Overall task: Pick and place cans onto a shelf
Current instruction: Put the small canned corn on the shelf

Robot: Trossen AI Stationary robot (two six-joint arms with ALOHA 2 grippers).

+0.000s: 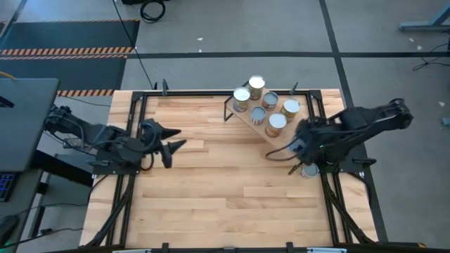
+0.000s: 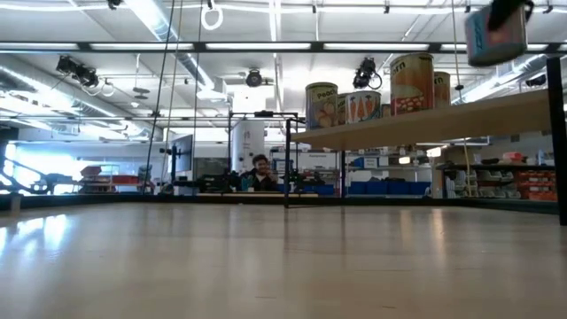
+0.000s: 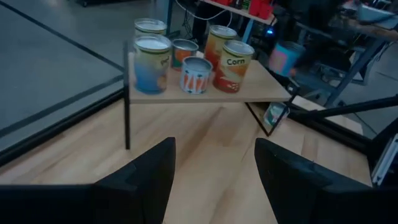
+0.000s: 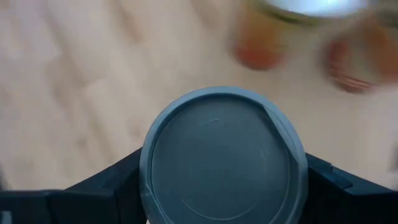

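Note:
My right gripper should move the grey-lidded can about 8 cm across, over the shelf board (image 1: 280, 146), and lower it about 5 cm before opening: the can hangs high beside the board.
The shelf (image 1: 247, 119), a light-wood board on a thin black wire frame, stands at the table's far right. Several cans (image 1: 276, 124) stand upright on it; the left wrist view shows them in a cluster (image 3: 196, 74) on the board (image 3: 249, 93). My right gripper (image 1: 306, 163) hangs near the table's right edge, on the near side of the shelf, shut on a can with a grey lid (image 4: 224, 162). In the low view this can (image 2: 494, 34) is high in the air. My left gripper (image 1: 177, 138) stands open over the table's left part, pointing toward the shelf, with nothing between its fingers (image 3: 149, 180). My right gripper pinches the can between its two fingers, one on each side of the round wall (image 4: 144, 180) just under the grey lid. The fingers come from above, slanting steeply down. The can is lifted clear of the table, higher than the shelf board, its lid facing the wrist.
Black frame rails (image 1: 130, 161) run along the table's left, right and far edges. Bare wooden tabletop (image 1: 225, 190) fills the middle and near part. In the room behind the table a person (image 2: 259, 173) sits far off.

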